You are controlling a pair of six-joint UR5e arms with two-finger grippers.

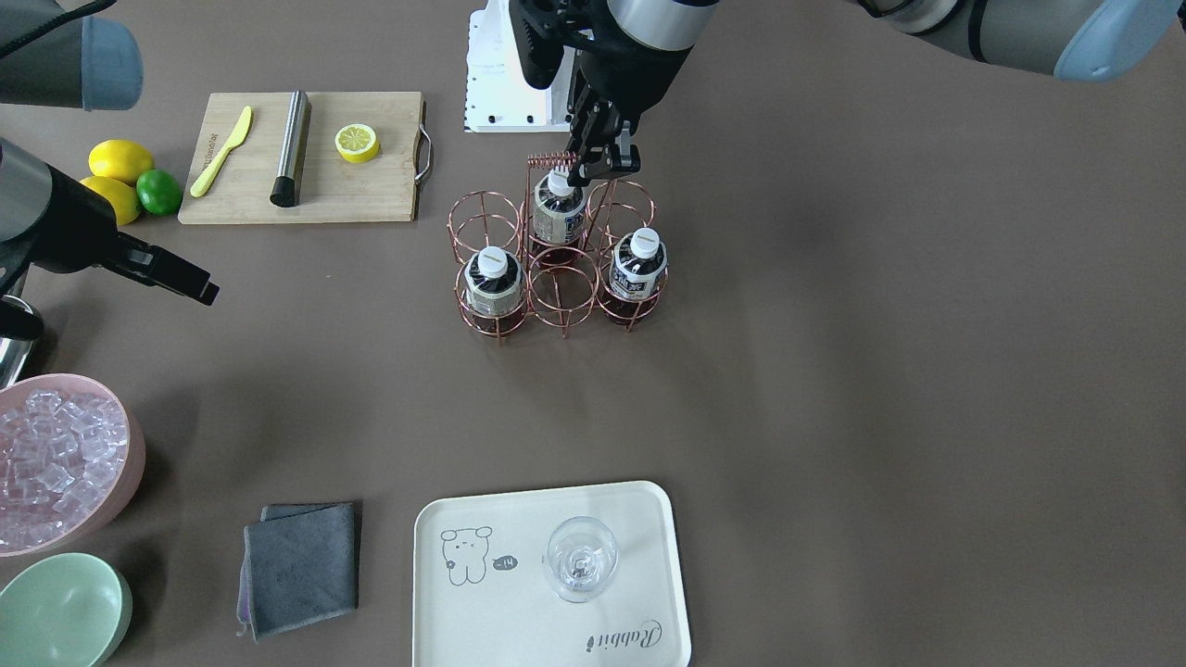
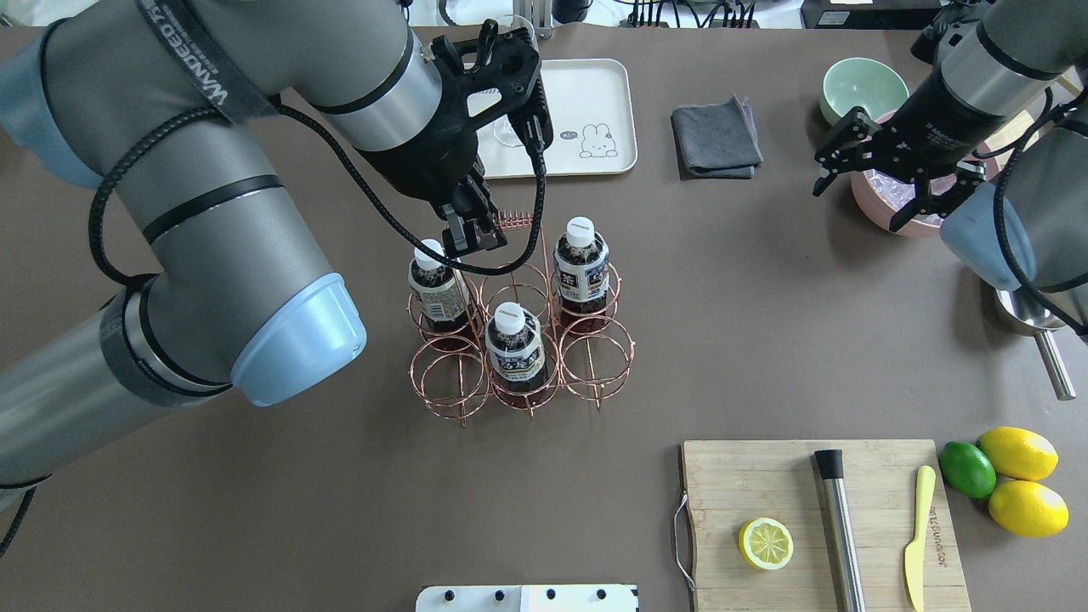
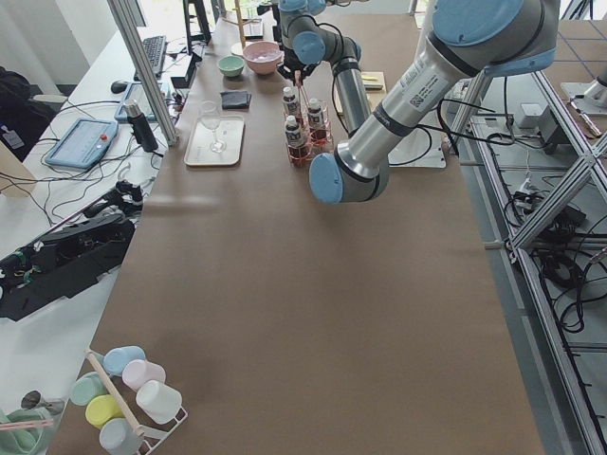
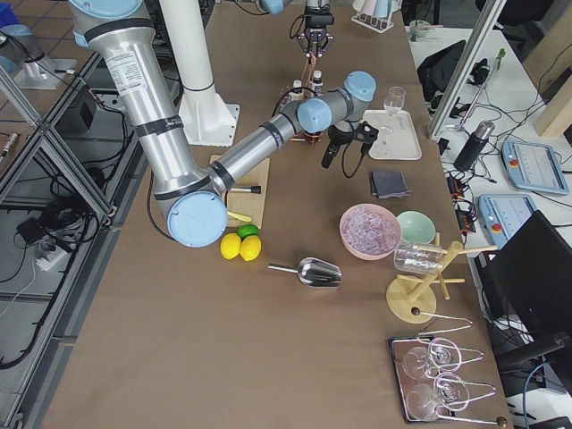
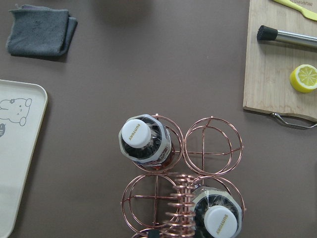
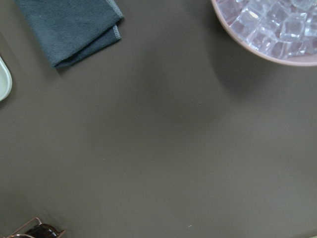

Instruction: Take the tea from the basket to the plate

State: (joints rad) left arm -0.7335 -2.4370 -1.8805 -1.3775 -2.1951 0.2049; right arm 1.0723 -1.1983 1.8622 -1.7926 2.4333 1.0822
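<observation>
I need to keep holding the basket with my left gripper by its coiled handle (image 1: 549, 159), to keep the basket (image 1: 561, 289) level. Loose bottles are standing upright in the wire rings.
Three tea bottles stand in a copper wire basket (image 1: 561, 289) at mid-table: one in the row nearer the robot (image 1: 559, 211) and two in the other row (image 1: 491, 278) (image 1: 637, 264). In the overhead view they show at left (image 2: 436, 291), at the near middle (image 2: 515, 344) and at right (image 2: 582, 268) in the basket (image 2: 599, 357). My left gripper (image 1: 604, 163) (image 2: 472, 231) is closed on the basket's coiled handle, beside the cap of the robot-side bottle. The cream plate (image 1: 519, 630) (image 2: 586, 85) lies at the table's far edge. My right gripper (image 2: 858, 204) is open and empty.
A wine glass (image 1: 581, 559) stands on the plate. A grey cloth (image 1: 301, 565), a pink bowl of ice (image 1: 56, 463) and a mint bowl (image 1: 60, 611) lie on the right arm's side. A wooden cutting board (image 1: 306, 185) holds a lemon half, muddler and knife.
</observation>
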